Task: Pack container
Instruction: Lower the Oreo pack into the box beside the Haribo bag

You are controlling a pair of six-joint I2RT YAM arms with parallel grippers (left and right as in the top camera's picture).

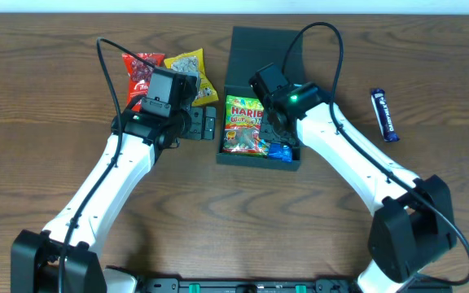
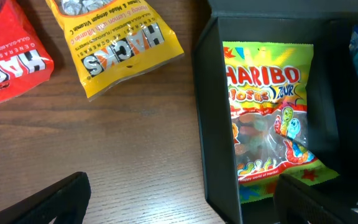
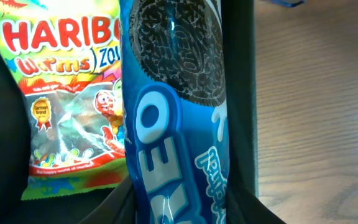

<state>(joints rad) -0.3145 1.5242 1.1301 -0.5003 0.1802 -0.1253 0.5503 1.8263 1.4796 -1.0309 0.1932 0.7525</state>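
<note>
The right gripper needs to let go of the Oreo packet now, because the Oreo packet hangs between the container's side and the Haribo packet and would rest inside.
The dark teal container [image 1: 221, 156] stands mid-table with its flap lid [image 1: 255, 45] open at the back. A Haribo worms packet [image 1: 243, 124] lies inside on the left; it also shows in the left wrist view [image 2: 266, 124] and the right wrist view [image 3: 61, 93]. My right gripper [image 1: 279, 137] is down inside the container's right side, shut on a blue Oreo packet [image 3: 176, 124]. Its fingers [image 3: 182, 208] press both sides of the packet. My left gripper [image 1: 205, 124] is open and empty. Its fingers [image 2: 185, 208] hover to the left of the container [image 2: 213, 137].
A red Hacks packet [image 1: 142, 72] and a yellow Hacks packet [image 1: 190, 69] lie on the wooden table left of the container, behind my left gripper; the yellow one also shows in the left wrist view [image 2: 114, 46]. A dark blue bar [image 1: 384, 114] lies to the right.
</note>
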